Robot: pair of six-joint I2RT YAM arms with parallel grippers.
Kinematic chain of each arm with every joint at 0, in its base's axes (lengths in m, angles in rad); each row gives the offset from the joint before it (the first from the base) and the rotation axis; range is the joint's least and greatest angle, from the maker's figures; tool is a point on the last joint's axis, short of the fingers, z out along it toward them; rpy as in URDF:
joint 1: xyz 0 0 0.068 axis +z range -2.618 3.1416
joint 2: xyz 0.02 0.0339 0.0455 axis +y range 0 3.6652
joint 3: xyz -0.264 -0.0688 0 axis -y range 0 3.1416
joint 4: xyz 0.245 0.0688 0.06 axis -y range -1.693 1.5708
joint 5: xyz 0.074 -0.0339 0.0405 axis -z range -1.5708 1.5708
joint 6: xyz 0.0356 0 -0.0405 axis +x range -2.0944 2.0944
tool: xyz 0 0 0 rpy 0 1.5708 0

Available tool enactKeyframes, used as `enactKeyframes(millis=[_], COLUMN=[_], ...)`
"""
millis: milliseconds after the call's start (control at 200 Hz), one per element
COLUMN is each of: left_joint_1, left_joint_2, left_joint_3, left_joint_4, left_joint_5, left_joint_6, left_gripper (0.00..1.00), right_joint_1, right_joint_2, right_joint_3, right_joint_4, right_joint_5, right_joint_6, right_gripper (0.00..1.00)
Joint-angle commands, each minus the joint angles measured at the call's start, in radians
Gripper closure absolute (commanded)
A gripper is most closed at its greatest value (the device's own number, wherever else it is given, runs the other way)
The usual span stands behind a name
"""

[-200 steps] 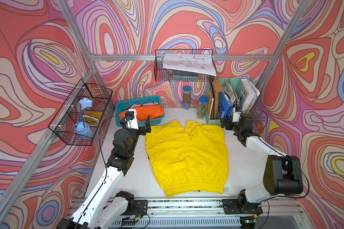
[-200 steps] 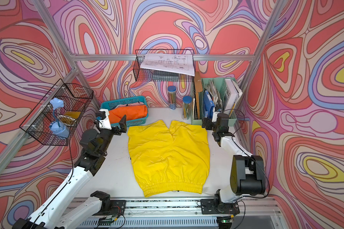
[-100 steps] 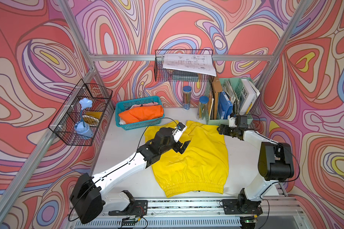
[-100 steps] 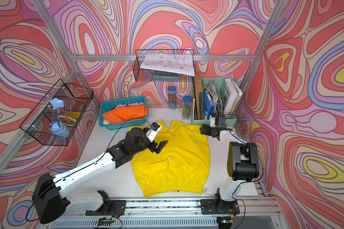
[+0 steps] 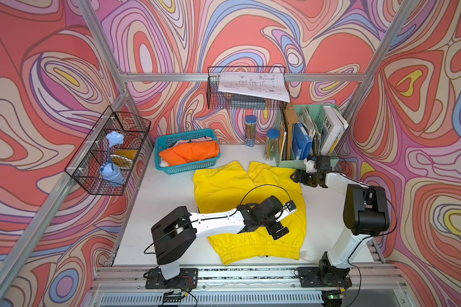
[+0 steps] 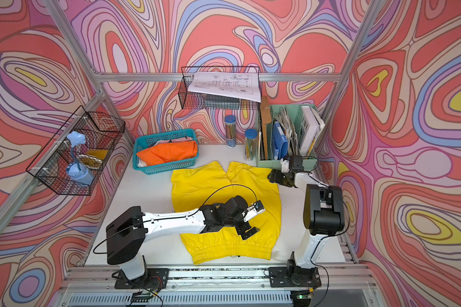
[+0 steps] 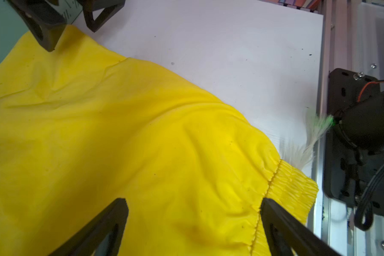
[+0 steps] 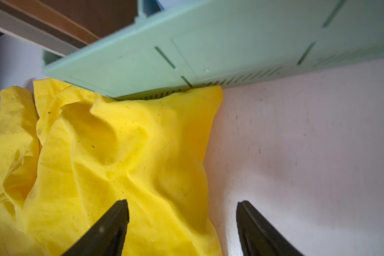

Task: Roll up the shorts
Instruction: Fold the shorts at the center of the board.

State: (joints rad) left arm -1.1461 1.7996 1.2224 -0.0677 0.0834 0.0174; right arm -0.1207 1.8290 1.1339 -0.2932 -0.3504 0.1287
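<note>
My left gripper grabs the shorts' outer side edge near the waistband seam next, to fold that side across for rolling.
The yellow shorts (image 5: 234, 186) (image 6: 210, 183) lie flat on the white table, with the gathered waistband (image 5: 258, 251) toward the front rail and the two legs toward the back. My left gripper (image 5: 274, 226) (image 6: 246, 228) (image 7: 193, 204) hovers open over the right front part of the shorts (image 7: 120, 133), close to the waistband seam. My right gripper (image 5: 297, 176) (image 6: 273, 176) (image 8: 182, 206) is open at the outer corner of the right leg. It straddles the side edge of the shorts (image 8: 120, 155), one finger over fabric and one over bare table.
A teal basket (image 5: 186, 164) holding an orange garment (image 5: 192, 152) stands behind the left leg. A green file organiser (image 5: 312, 159) touches the right leg's hem. Two pencil tubes (image 5: 250, 130) stand at the back. A wire basket (image 5: 109, 154) hangs on the left wall. The aluminium rail (image 5: 237, 271) runs along the front.
My left arm swung from beside the teal basket across the shorts to their right front part. My right gripper came down onto the right leg's corner and its jaws narrowed somewhat.
</note>
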Motion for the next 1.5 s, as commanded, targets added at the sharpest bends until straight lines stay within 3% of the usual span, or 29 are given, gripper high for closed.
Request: enactKeyframes(millis=[0,270,1041,1297,1397,1497], left_joint_1=[-0.028,-0.14,-0.181,-0.181,-0.181,-0.182], left_joint_2=[0.031,0.163,0.329,0.391,0.385,0.376], left_joint_3=[0.045,0.13,0.223,0.276,0.275,0.269], left_joint_4=[-0.002,-0.048,-0.099,-0.132,-0.13,-0.133], left_joint_5=[-0.003,-0.053,-0.091,-0.129,-0.133,-0.135], left_joint_6=[-0.064,-0.108,-0.183,-0.207,-0.213,-0.212], left_gripper=[0.01,0.01,0.04,0.2,0.36,0.61], right_joint_1=[-0.01,-0.01,-0.01,-0.01,-0.01,-0.01], right_joint_2=[0.008,0.027,0.061,0.084,0.092,0.087], right_joint_3=[0.021,0.033,0.048,0.049,0.048,0.033], right_joint_4=[-0.02,-0.029,-0.035,-0.012,0.007,0.039], right_joint_5=[-0.028,-0.053,-0.095,-0.133,-0.137,-0.135], right_joint_6=[0.006,-0.002,0.017,0.031,0.05,0.07], right_gripper=[0.23,0.28,0.34,0.38,0.49,0.6])
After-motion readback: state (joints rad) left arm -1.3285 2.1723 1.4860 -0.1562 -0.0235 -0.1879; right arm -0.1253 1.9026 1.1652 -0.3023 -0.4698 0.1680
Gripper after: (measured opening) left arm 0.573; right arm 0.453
